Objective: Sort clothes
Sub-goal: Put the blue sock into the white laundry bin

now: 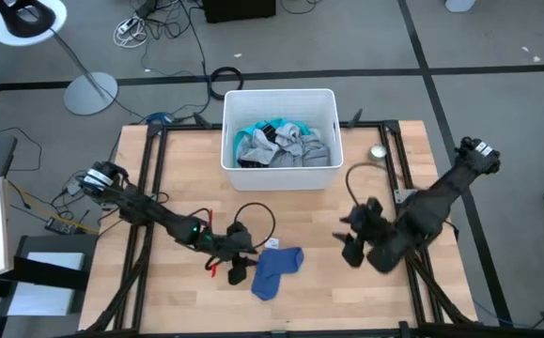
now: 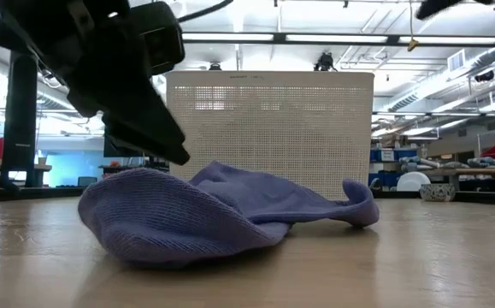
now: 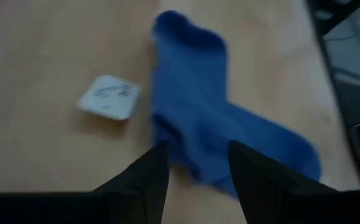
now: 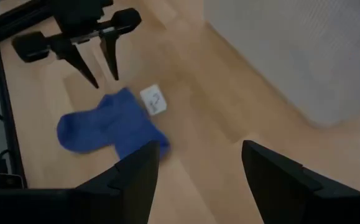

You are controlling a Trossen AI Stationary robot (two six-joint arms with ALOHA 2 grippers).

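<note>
Next, my left gripper grabs the blue sock by its bunched fold (image 1: 267, 277) to sort it into the white bin (image 1: 281, 176).
A blue sock (image 1: 277, 269) lies flat and crumpled on the wooden table near its front edge. My left gripper (image 3: 198, 171) stands open just left of the sock and slants down at it. One fingertip (image 2: 172, 152) hovers close above the sock's near-left part, and I see no touch. My right gripper (image 1: 351, 246) hangs open above the table to the right of the sock with nothing between its fingers. Grey, turquoise and dark clothes (image 1: 279, 143) lie heaped in the white bin (image 1: 281, 176) at the table's far middle.
A small white card (image 1: 272, 244) lies on the table just beyond the sock. A black cable loop (image 1: 256, 218) arches between the left arm and the bin. A round metal piece (image 1: 378, 152) sits right of the bin. Black frame rails (image 1: 149, 178) run along the table's sides.
</note>
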